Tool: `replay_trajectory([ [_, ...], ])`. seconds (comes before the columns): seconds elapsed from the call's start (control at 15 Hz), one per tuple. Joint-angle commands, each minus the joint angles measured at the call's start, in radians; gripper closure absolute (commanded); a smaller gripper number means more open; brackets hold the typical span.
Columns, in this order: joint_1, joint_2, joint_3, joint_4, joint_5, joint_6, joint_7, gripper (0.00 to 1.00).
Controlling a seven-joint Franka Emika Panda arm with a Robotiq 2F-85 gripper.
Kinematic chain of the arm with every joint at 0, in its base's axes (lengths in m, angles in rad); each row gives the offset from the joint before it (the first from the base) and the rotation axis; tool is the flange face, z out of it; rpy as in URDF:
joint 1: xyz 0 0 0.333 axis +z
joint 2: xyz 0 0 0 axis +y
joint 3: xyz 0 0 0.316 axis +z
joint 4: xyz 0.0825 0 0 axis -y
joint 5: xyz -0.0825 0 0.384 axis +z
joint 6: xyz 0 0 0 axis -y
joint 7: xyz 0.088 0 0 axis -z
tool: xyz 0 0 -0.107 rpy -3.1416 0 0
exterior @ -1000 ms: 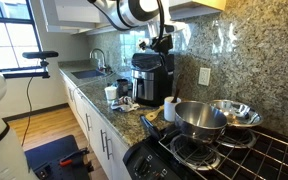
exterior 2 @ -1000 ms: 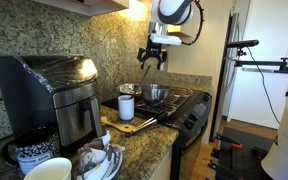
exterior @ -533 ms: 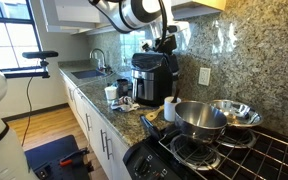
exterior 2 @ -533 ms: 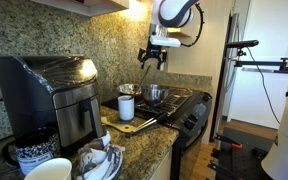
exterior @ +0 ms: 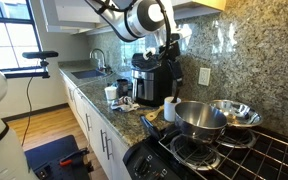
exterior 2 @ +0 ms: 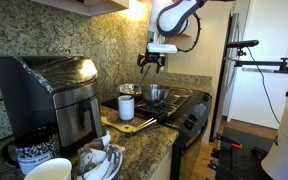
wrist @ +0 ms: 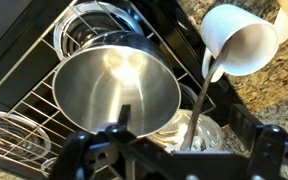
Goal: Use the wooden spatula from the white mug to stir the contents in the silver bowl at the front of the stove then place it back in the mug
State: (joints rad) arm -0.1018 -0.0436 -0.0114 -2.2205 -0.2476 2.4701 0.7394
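Next, my gripper reaches above the white mug [exterior: 170, 108] and grabs the wooden spatula by its handle's loose end, so the spatula's end in the mug stays free to stir.
The white mug [exterior: 170, 108] stands on the granite counter beside the stove [exterior: 224, 155], with a dark-handled utensil [wrist: 196, 100] leaning out of it. In the wrist view the mug [wrist: 239, 38] is at upper right and the utensil's handle slants down between my open fingers. The deep silver bowl [exterior: 198, 118] sits on the front grate next to the mug and fills the middle of the wrist view [wrist: 114, 85]. My gripper [exterior: 171, 62] hangs open and empty well above the mug and bowl; it shows in both exterior views [exterior 2: 151, 63] and in the wrist view [wrist: 182, 118].
A shallower shiny bowl [exterior: 236, 112] sits on the grate behind the deep one. A black-and-silver air fryer [exterior: 147, 78] stands on the counter by the mug, with the granite wall behind. Cups and clutter [exterior 2: 59, 165] lie at the counter's near end.
The gripper has drifted toward the granite wall and a little lower, still open. Mug, utensil and bowls have not moved.
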Motion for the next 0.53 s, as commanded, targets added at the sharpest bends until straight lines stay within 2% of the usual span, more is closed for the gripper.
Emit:
replay_trajectory([
  [0.0, 0.009, 0.02, -0.009, 0.019, -0.054, 0.016, 0.068, 0.0],
  [0.47, 0.014, 0.02, -0.011, 0.033, -0.093, 0.008, 0.102, 0.0],
])
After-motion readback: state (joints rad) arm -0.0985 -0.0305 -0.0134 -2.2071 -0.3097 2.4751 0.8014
